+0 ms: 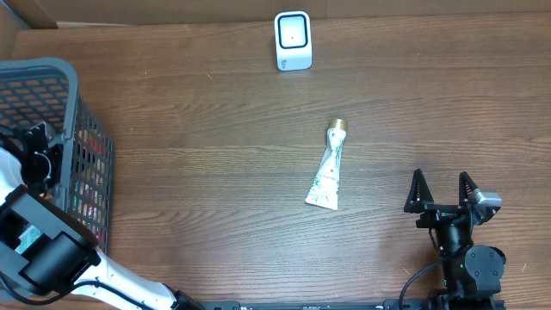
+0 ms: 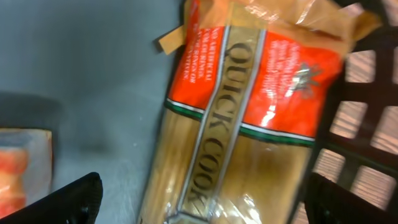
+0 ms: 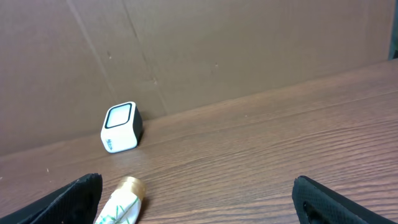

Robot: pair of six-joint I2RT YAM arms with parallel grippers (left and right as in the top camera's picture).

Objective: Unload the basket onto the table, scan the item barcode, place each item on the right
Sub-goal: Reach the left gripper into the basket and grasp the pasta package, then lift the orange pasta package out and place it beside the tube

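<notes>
The left gripper isn't ready to close on the spaghetti pack point(image 2: 219, 180) yet and needs to go lower: its fingers are above the pack's sides in the left wrist view.
A long clear pack of spaghetti point(image 2: 249, 118) with an orange "Quick Cook" label lies on the grey floor of the basket point(image 2: 364, 134). My left gripper point(image 2: 205, 208) hangs over it, open, one finger on each side of the pack and neither visibly touching it. From overhead, the left arm point(image 1: 34, 155) reaches down into the dark mesh basket point(image 1: 86, 142) at the far left, and its jaws are hidden. The white scanner point(image 1: 293, 40) stands at the table's back edge. My right gripper point(image 1: 441, 185) rests open and holds nothing at the front right.
A white tube with a gold cap point(image 1: 327, 168) lies mid-table, and in the right wrist view the tube point(image 3: 121, 205) shows between the fingers, near the left one, with the scanner point(image 3: 120, 127) beyond. Another orange packet point(image 2: 18, 168) lies left of the spaghetti. A cardboard wall backs the table.
</notes>
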